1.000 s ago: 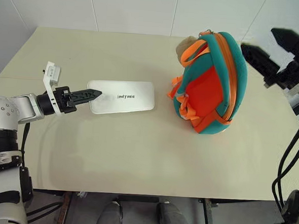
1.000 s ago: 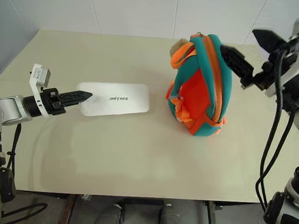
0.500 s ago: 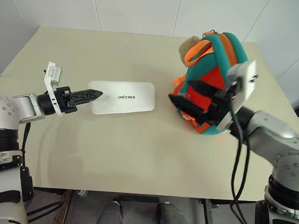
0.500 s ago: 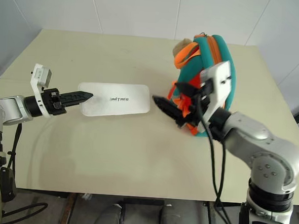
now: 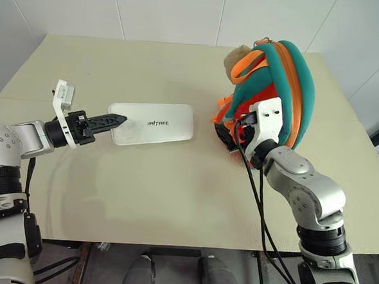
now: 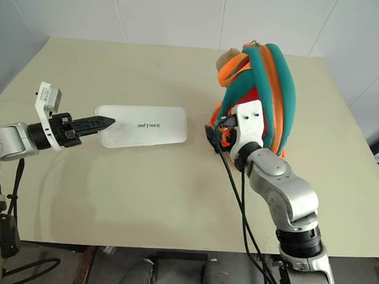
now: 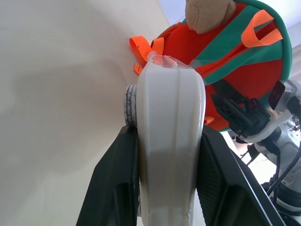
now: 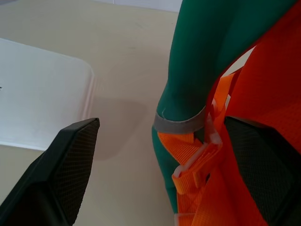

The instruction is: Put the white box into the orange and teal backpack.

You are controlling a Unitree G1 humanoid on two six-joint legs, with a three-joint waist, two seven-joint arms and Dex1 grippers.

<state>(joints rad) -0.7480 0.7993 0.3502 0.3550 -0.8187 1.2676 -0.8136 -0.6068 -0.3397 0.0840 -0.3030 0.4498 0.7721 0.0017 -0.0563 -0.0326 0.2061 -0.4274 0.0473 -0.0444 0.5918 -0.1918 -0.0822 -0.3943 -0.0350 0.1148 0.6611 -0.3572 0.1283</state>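
The backpack needs to be ready for the white box (image 8: 40, 94). My right gripper will grip the backpack by its teal strap (image 8: 183, 94) next.
The white box (image 5: 153, 122) is held flat above the table, left of the orange and teal backpack (image 5: 290, 77). My left gripper (image 5: 117, 119) is shut on the box's left end; in the left wrist view both black fingers (image 7: 117, 179) press against the box (image 7: 171, 117). The backpack stands upright with its straps facing the box and a tan plush head (image 5: 236, 57) at its top. My right gripper (image 8: 160, 123) is open at the backpack's lower strap side. An orange strap with its buckle (image 8: 197, 165) and the teal trim sit between its spread fingers.
The beige table (image 5: 141, 197) has free surface in front of the box and backpack, and behind the box up to the white tiled wall. Its right edge runs close behind the backpack. The right arm's cable (image 5: 262, 224) hangs over the front edge.
My right arm has swung down and left from beyond the backpack's far side to its strap side, staying open. The left gripper and the box have not moved.
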